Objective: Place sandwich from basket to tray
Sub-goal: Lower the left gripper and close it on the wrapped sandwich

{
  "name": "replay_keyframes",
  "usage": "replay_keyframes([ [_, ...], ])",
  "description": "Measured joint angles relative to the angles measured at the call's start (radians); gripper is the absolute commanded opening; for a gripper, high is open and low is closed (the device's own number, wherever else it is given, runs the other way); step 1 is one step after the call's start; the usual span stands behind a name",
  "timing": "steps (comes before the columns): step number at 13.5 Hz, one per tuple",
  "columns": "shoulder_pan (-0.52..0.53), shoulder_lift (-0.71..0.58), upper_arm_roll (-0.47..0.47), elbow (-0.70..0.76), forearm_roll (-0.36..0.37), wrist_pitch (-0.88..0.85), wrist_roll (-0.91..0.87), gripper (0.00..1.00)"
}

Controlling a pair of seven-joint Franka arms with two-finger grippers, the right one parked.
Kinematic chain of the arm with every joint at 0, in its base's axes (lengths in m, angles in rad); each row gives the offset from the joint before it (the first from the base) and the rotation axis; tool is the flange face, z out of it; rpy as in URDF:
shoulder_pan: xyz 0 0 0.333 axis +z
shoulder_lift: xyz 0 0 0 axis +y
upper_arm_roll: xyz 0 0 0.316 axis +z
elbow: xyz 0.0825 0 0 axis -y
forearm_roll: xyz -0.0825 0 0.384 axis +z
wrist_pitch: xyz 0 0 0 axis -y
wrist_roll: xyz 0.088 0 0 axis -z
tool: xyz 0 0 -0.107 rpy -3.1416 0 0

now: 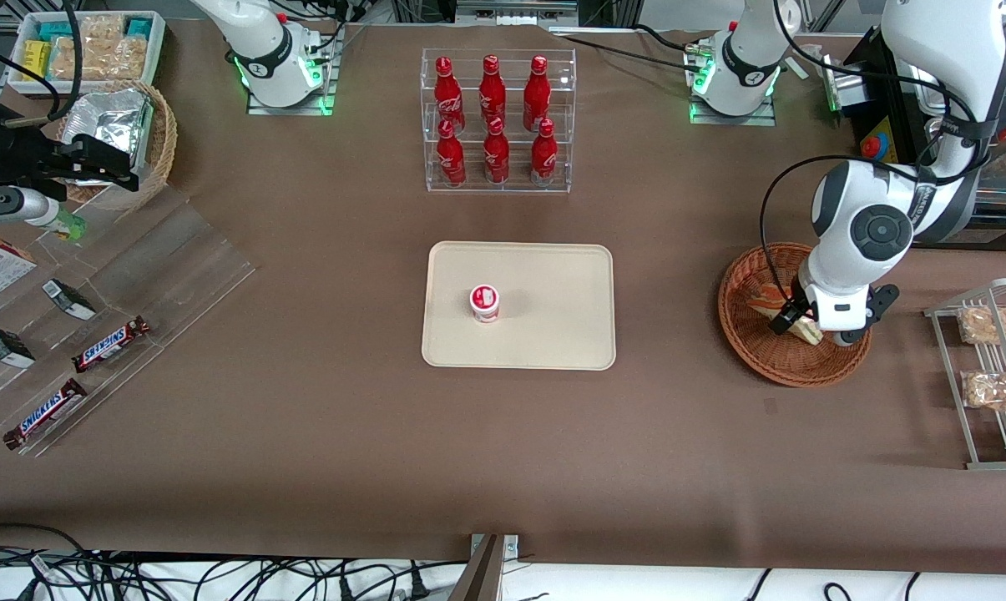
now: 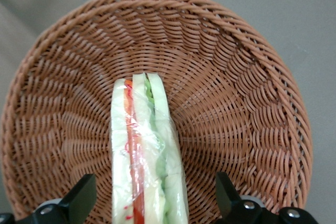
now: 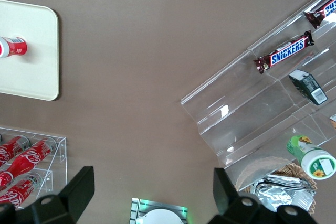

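The sandwich [image 2: 146, 156] will next be grabbed by its two outer bread sides with my left gripper, since red and green filling [image 2: 137, 174] shows along the top of the sandwich between flat bread slices.
The sandwich [image 2: 146, 156], a wrapped wedge of white bread with red and green layers, lies in the reddish-brown wicker basket [image 2: 231, 87]. In the front view the basket [image 1: 791, 367] sits toward the working arm's end of the table, with the sandwich [image 1: 768, 298] partly hidden by the arm. My left gripper [image 2: 152, 199] is down in the basket [image 1: 803, 321], open, one finger [image 2: 80, 196] on each side of the sandwich with gaps between. The cream tray [image 1: 553, 284] lies at the table's middle, apart from the basket.
A small red-and-white cup [image 1: 484, 302] stands on the tray. A clear rack of red bottles [image 1: 496, 117] stands farther from the front camera than the tray. A wire rack with bagged snacks [image 1: 991, 376] lies beside the basket. Clear shelves with candy bars [image 1: 110, 344] lie toward the parked arm's end.
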State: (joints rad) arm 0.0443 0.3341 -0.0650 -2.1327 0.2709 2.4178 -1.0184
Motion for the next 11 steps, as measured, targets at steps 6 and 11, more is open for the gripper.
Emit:
replay_keyframes([
  [6, 0.000, 0.016, 0.000, -0.010, 0.023, 0.006, -0.001, 0.00],
  [11, 0.001, 0.008, 0.000, -0.010, 0.074, 0.005, -0.001, 0.00],
])
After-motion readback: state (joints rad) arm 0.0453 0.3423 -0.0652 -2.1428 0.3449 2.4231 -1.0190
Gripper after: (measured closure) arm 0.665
